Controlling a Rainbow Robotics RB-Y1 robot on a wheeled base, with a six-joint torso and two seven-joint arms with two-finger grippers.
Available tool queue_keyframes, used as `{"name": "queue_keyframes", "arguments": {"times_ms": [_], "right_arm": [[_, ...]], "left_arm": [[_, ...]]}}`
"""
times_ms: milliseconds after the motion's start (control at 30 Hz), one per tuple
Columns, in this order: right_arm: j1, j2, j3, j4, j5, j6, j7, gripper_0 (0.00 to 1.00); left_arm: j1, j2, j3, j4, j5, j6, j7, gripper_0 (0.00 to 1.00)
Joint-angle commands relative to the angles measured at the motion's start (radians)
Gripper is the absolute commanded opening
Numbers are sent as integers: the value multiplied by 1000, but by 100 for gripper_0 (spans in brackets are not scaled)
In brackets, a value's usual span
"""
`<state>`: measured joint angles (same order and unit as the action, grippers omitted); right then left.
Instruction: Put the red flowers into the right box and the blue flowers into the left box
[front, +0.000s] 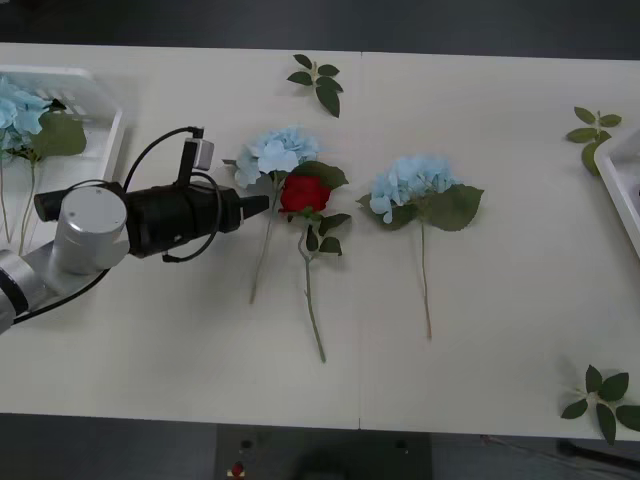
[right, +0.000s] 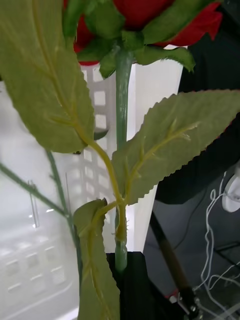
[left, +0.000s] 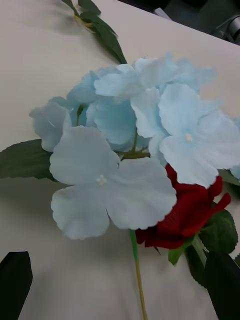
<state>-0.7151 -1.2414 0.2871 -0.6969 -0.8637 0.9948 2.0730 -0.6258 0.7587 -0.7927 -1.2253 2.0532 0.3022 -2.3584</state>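
Next, my left gripper grabs the blue flower by its thin stem (front: 265, 245), since a red flower (front: 304, 193) lies tight against the blue flower's wide, loose petals.
My left gripper (front: 262, 205) reaches in from the left, open, its black fingers (left: 16, 280) on either side of a blue flower (front: 277, 153) (left: 125, 150) lying on the table. A red flower (front: 305, 192) (left: 185, 220) lies against that bloom, partly under it. Another blue flower (front: 412, 185) rests further right. More blue flowers (front: 22, 112) lie in the left box (front: 95, 85) at the back left. The right box (front: 622, 172) shows at the right edge. My right gripper (right: 122, 272) is shut on the stem of a red flower (right: 145, 20), beside a white slotted wall (right: 100, 115).
Loose green leaf sprigs lie at the back centre (front: 318, 80), the back right (front: 592, 128) and the front right corner (front: 602, 400). Bare tabletop (front: 150, 340) stretches in front of the flowers. Cables and dark floor (right: 210, 240) show beyond the white wall.
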Motion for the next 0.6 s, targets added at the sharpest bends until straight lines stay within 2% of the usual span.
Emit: {"name": "queue_keyframes", "arguments": {"times_ms": [33, 500, 600], "right_arm": [[-14, 16, 0, -38, 63, -33, 29, 0], [-12, 53, 7, -95, 152, -64, 53, 0], [-12, 63, 9, -93, 166, -64, 52, 25]], "left_arm": [[-46, -33, 21, 44, -10, -6, -21, 100], [-57, -96, 16, 84, -48, -5, -21, 100], [-84, -133, -11, 130, -51, -6, -19, 100]]}}
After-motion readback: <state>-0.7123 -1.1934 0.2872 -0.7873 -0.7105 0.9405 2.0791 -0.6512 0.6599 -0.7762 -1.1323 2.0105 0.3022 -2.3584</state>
